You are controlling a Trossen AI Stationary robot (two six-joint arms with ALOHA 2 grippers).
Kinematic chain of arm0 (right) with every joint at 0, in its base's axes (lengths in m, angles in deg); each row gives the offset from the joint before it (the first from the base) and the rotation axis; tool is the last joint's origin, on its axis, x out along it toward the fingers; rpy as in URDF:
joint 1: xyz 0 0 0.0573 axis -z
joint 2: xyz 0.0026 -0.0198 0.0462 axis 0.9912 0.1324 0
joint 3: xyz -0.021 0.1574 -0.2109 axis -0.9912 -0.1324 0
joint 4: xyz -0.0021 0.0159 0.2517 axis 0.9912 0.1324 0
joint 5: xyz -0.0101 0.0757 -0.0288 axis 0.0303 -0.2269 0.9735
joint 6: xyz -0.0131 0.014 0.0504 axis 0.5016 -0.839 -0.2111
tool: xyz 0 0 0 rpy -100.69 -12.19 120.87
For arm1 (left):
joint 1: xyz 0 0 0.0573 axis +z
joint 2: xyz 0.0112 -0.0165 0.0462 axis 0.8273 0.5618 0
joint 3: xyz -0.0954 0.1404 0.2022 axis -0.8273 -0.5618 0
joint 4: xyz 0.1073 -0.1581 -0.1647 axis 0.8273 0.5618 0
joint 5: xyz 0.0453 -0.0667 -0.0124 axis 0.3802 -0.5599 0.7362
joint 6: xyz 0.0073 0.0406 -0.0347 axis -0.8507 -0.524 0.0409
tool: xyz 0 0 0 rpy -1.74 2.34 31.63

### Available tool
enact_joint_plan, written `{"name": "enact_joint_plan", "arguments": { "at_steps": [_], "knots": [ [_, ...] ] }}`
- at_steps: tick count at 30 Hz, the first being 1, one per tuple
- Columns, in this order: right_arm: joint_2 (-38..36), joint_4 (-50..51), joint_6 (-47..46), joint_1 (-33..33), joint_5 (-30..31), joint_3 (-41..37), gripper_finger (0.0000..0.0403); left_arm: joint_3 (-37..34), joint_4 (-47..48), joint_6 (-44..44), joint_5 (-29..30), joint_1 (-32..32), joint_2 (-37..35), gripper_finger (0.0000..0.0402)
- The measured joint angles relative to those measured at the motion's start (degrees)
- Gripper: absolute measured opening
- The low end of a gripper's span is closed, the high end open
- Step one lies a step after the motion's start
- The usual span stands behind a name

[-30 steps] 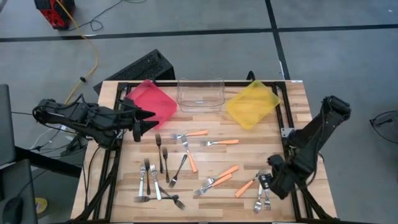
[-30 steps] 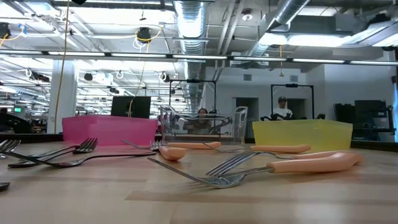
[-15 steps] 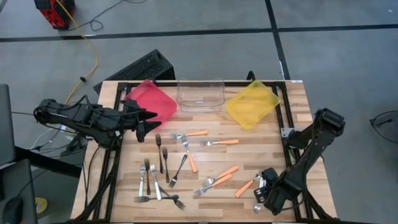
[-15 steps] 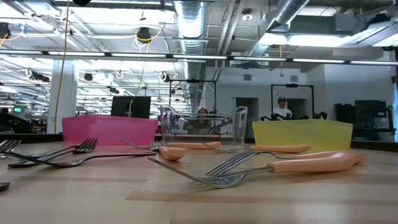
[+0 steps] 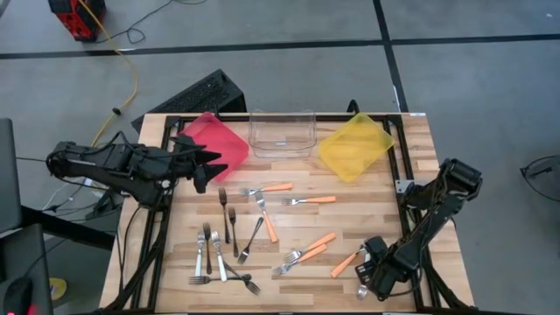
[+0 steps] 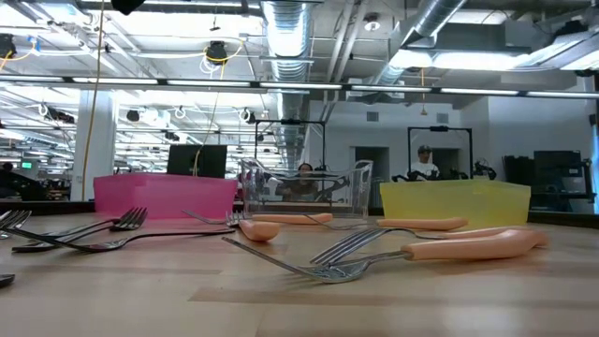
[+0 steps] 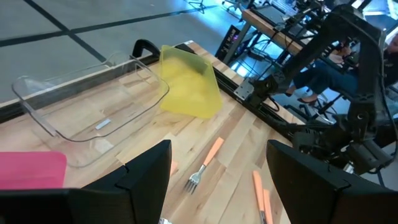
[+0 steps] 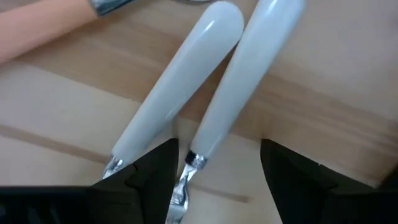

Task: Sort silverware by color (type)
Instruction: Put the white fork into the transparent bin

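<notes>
My right gripper grabs the white-handled fork by its metal collar next, to sort the fork into the clear bin.
Forks lie scattered flat on the wooden table: dark ones, orange-handled ones and white-handled ones. At the near right corner my right gripper points down, open, low over two white-handled forks that lie side by side. Its fingers stand on either side of one fork's neck, and the other fork lies outside them. My left gripper hovers open and empty at the far left, beside the red bin. Only the tip of my left gripper shows in the low view, at the top edge.
A red bin, a clear bin and a yellow bin stand in a row along the far edge. The table's near right corner lies close to my right gripper. An orange handle lies just beside the white-handled pair.
My right gripper has sunk toward the table and shifted a little toward the near edge, coming down over the two white-handled forks at the near right corner. Its fingers stay apart. No fork has moved.
</notes>
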Motion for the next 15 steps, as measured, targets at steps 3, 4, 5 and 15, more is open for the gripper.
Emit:
{"name": "enact_joint_plan", "arguments": {
  "at_steps": [3, 4, 5, 15],
  "knots": [
    [-0.33, -3.91, 0.01, 0.05, -0.07, -1.87, 0.0254, 0.00, -0.18, 0.06, -0.04, 0.46, 0.00, 0.0247],
    [-0.38, -5.03, -0.01, 0.05, -0.14, -2.61, 0.0253, 0.00, -0.18, 0.10, -0.04, 0.56, 0.00, 0.0247],
    [-0.44, -5.97, -0.07, 0.07, -0.25, -3.20, 0.0251, 0.00, -0.13, 0.11, -0.04, 0.66, 0.00, 0.0247],
    [-0.25, -6.34, -1.52, 0.14, -1.40, -3.62, 0.0150, 0.00, -0.02, -0.02, -0.07, 0.79, 0.00, 0.0247]
  ]
}}
